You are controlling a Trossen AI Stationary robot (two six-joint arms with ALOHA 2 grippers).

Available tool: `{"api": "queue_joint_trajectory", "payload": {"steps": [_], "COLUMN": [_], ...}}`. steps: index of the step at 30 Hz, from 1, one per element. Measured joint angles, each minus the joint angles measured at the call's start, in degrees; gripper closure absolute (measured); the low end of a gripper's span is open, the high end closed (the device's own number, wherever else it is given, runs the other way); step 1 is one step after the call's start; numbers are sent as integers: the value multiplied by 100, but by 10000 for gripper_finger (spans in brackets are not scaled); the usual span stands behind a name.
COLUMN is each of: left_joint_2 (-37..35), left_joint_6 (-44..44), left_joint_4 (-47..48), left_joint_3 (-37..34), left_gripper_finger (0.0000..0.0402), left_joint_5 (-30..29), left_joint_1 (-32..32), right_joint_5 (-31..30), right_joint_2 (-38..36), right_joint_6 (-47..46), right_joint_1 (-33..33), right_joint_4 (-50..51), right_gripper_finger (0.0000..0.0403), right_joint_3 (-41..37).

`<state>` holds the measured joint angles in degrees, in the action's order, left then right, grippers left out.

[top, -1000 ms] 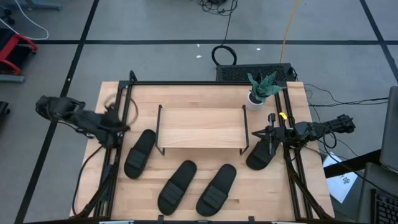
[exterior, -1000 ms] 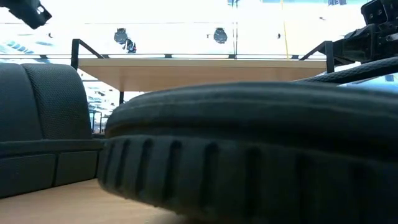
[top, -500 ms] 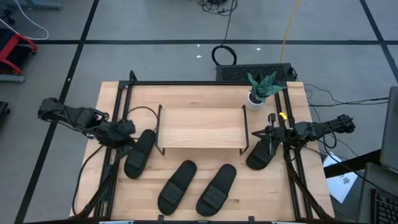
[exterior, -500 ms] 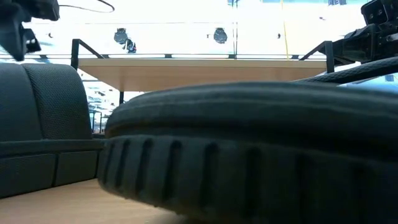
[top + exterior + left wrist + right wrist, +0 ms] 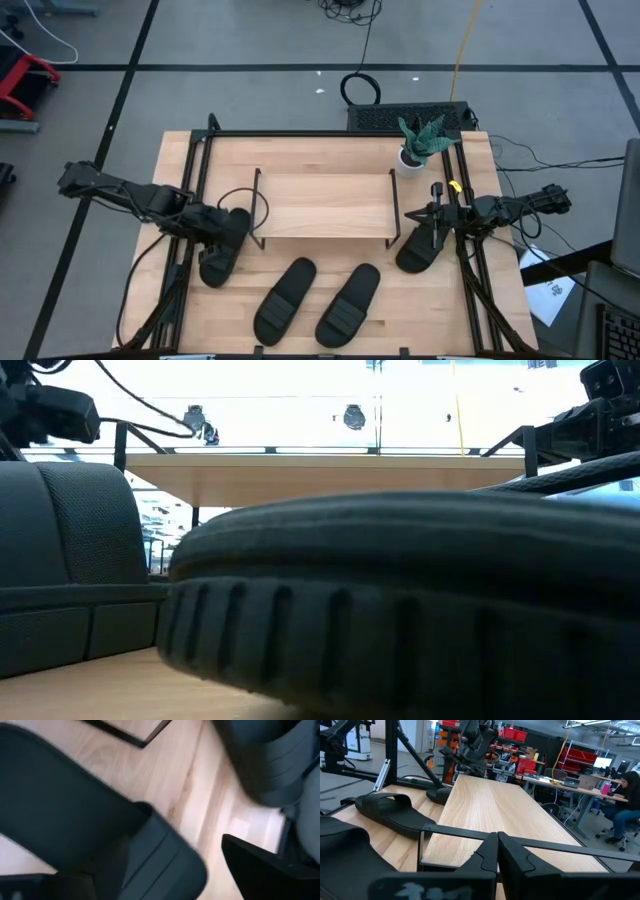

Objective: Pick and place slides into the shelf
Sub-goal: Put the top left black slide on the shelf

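My left gripper should next grab the slide's strap, then lift the slide onto the shelf.
Four black slides lie on the wooden table. The left slide [image 5: 218,255] lies by the shelf's left legs, and my left gripper [image 5: 228,230] stands over its far end, tipped down and open. In the left wrist view its strap [image 5: 75,820] fills the space beside one finger [image 5: 260,870]. Two slides [image 5: 285,298] [image 5: 350,303] lie side by side near the front edge. The right slide [image 5: 418,252] lies by the shelf's right legs. My right gripper [image 5: 437,225] hangs level above it, shut [image 5: 497,852]. The shelf [image 5: 322,203] stands in the middle of the table. My left gripper comes at the left slide's strap [image 5: 150,850] slanting down from the table's left side. The view is blurred, so I cannot tell whether the fingers touch it. The slide lies flat on the table.
A potted plant [image 5: 415,148] stands at the far right of the table, behind the shelf. Black frame rails [image 5: 300,134] run along the table's edges. In the low view a slide [image 5: 400,590] right in front of the camera hides most of the table.
My left gripper has moved from the table's left edge toward the right and down, turning as it went, and now stands over the left slide's far end. The slides have not moved.
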<state>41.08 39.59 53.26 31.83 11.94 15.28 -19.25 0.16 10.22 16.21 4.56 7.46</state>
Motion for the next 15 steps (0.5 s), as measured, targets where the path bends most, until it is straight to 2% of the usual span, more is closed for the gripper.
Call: {"api": "queue_joint_trajectory", "payload": {"steps": [3, 8, 15], "left_joint_2": [49, 236, 468], "left_joint_6": [-230, -501, -452], "left_joint_4": [20, -17, -248], "left_joint_3": [-2, -128, -425], "left_gripper_finger": [71, 82, 89], "left_joint_5": [-21, -2, 372], "left_joint_1": [-100, -273, -397], "right_joint_5": [-2, -2, -4], "right_joint_2": [0, 0, 1], "right_joint_6": [-55, -57, -58], "right_joint_1": [2, 1, -1], "right_joint_4": [0, -2, -1], "right_gripper_finger": [403, 403, 403], "right_joint_3": [0, 0, 0]}}
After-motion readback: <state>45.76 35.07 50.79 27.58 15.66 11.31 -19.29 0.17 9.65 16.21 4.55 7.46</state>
